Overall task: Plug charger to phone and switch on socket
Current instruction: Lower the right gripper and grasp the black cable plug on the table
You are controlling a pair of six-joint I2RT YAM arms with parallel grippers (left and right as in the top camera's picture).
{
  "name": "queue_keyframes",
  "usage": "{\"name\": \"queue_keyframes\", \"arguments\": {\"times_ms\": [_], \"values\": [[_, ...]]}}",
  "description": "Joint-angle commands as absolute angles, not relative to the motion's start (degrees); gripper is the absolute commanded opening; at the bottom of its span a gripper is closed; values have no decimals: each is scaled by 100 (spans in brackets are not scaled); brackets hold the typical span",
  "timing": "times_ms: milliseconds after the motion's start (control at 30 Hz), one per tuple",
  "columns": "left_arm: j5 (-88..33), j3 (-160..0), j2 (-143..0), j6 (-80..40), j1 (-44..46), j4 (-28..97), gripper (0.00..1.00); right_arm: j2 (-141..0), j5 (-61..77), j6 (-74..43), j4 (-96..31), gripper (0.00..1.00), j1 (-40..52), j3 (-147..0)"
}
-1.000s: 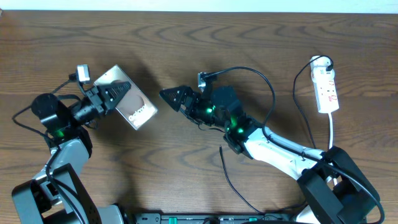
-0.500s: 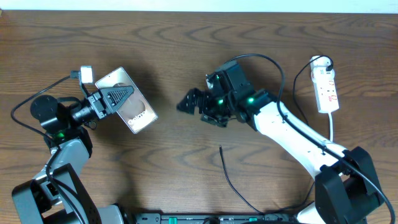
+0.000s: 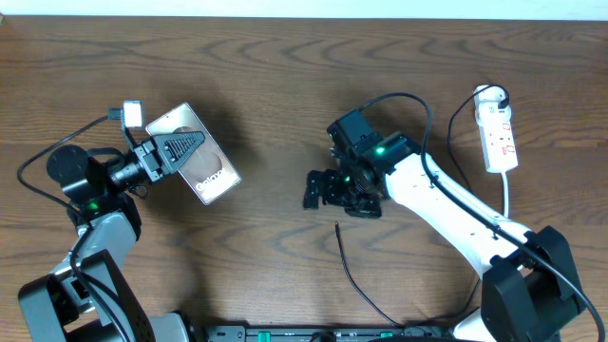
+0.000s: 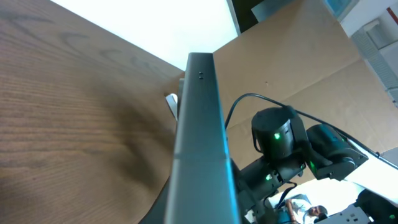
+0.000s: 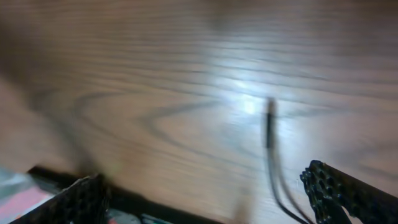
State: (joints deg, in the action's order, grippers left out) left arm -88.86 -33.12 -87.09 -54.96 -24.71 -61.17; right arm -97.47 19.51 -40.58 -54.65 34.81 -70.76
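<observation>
The charger needs to plug into the phone (image 3: 215, 177), so my right gripper will next grab it by its plug body just behind the plug's tip (image 3: 339, 237), which leaves the plug's tip exposed.
The phone (image 3: 215, 177) is a flat grey-brown slab with white lettering at its near end, and my left gripper (image 3: 197, 142) is shut on it at the table's left. In the left wrist view the phone (image 4: 200, 124) shows edge-on, rising from between the jaws. The charger (image 3: 344, 256) lies on the wood at front centre, its plug tip pointing away from the front edge. My right gripper (image 3: 329, 195) hovers open just beyond that tip. In the blurred right wrist view the charger (image 5: 269, 121) lies ahead of the open right gripper (image 5: 211, 196), nearer the right finger. The socket (image 3: 500, 133) lies far right.
The socket's white cord (image 3: 507, 204) runs toward the front beside the right arm's base. A thick black arm cable (image 3: 410, 103) loops above the right wrist. A black rail (image 3: 285, 334) lines the front edge. The table's back edge (image 3: 304, 19) meets a white wall.
The right arm has pulled back from near the phone, swinging right and toward the front until its open gripper is over the charger's tip. The left gripper raised the phone slightly, then held still.
</observation>
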Motion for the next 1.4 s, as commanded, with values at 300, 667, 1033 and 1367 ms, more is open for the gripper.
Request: {"name": "queue_keyframes", "arguments": {"times_ms": [300, 667, 1033, 1367], "values": [[-9013, -3398, -8646, -5360, -2495, -6073, 8, -10278, 1271, -4471, -6412, 99, 3745, -7105], [-9013, -3398, -8646, -5360, -2495, -6073, 8, -10873, 1363, -4456, -6298, 98, 3975, -7105], [-9013, -3398, -8646, -5360, -2495, -6051, 8, -11419, 1363, -4379, -5953, 90, 4016, -7105], [-9013, -3398, -8646, -5360, -2495, -6051, 7, -11478, 1361, -4259, -5695, 63, 4005, -7105]]}}
